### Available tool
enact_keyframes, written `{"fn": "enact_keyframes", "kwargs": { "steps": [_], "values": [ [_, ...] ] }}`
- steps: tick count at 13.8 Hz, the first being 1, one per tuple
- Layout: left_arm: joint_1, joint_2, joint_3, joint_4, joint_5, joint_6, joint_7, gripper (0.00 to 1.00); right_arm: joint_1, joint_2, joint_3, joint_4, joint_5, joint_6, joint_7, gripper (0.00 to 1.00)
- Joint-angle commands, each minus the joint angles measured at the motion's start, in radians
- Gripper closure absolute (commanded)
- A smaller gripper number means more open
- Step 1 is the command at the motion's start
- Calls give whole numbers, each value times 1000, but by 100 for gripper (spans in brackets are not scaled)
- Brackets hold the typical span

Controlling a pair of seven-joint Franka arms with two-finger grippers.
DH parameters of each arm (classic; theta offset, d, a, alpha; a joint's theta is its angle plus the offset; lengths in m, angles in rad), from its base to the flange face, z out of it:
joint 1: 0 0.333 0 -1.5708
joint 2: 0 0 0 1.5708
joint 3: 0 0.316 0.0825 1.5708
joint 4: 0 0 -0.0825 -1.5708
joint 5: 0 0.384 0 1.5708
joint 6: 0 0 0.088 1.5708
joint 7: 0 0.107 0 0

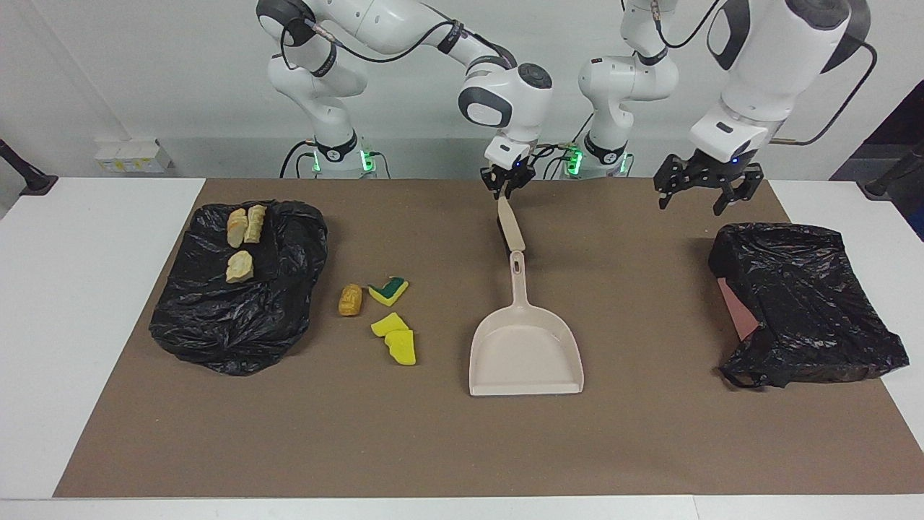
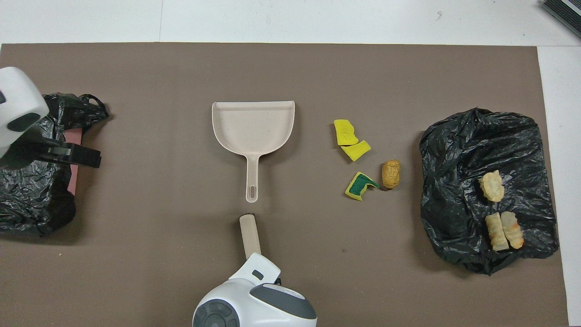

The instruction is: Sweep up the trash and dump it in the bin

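My left gripper will next grab the beige dustpan by its narrow handle, as its broad pan is wider than my fingers open.
The trash lies toward the right arm's end. An orange bread chunk, a green-faced sponge wedge and two yellow wedges lie on the brown mat. Three tan bread chunks lie on a flattened black bag. The beige dustpan lies mid-mat, its handle pointing at the robots. My right gripper is shut on the handle of the beige brush, which slopes down toward the dustpan handle's tip. My left gripper is open and empty over the mat, beside the bin.
The bin, pinkish under a crumpled black bag, sits at the left arm's end of the mat; it also shows in the overhead view. Brown mat lies bare around the dustpan. White table borders the mat.
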Motion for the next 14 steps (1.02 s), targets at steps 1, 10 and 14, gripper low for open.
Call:
{"fn": "enact_keyframes", "kwargs": {
  "steps": [1, 10, 14],
  "values": [
    [-26, -24, 10, -71, 15, 73, -45, 0, -38, -114, 10, 7, 101, -115, -20, 100],
    [-231, 111, 13, -125, 18, 277, -295, 0, -19, -509, -517, -82, 351, -286, -586, 100],
    [-321, 212, 13, -125, 24, 405, -434, 0, -21, -448, -731, -120, 278, -143, -811, 100]
  ]
}}
